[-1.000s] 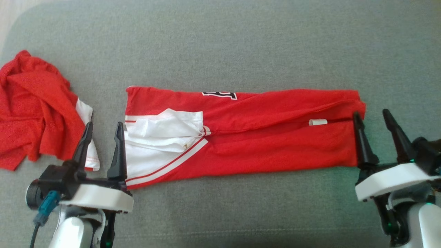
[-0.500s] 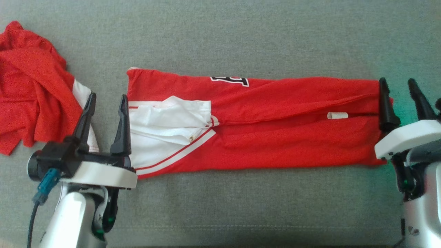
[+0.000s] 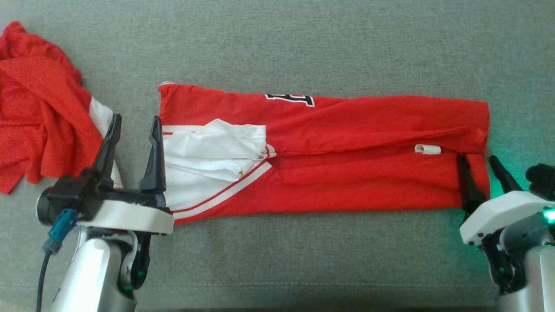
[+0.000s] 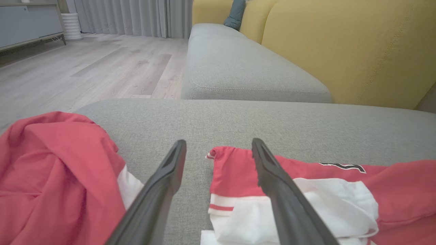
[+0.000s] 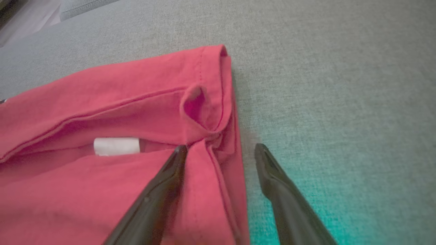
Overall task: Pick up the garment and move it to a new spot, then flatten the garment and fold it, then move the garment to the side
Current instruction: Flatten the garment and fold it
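Observation:
The robot's right gripper will next grab the long garment by its red hemmed end (image 3: 479, 166), so that it can fold it over the garment's white panel (image 3: 208, 156).
The garment (image 3: 347, 160) is a red jersey with a white panel, lying as a long flat strip across the grey sofa cushion (image 3: 277, 43). My left gripper (image 3: 135, 118) is open at the garment's left end (image 4: 235, 170). Its right finger stands over the white panel and its left finger over bare cushion; the wrist view shows the left gripper (image 4: 218, 142) empty. My right gripper (image 3: 477, 157) is open and astride the garment's right edge (image 5: 218, 102), just below a small white tag (image 5: 116, 146). In that wrist view the right gripper (image 5: 221, 147) has one finger over cloth and one over cushion.
A second red garment (image 3: 39, 108) lies crumpled at the cushion's left end, close to my left gripper's left finger. Beyond it are another grey seat cushion (image 4: 238, 68), the yellow backrest (image 4: 340, 51) and wooden floor (image 4: 85, 68).
The head camera has shifted. My right gripper has come down at the garment's right edge, below the tag. My left gripper has stayed at the left end.

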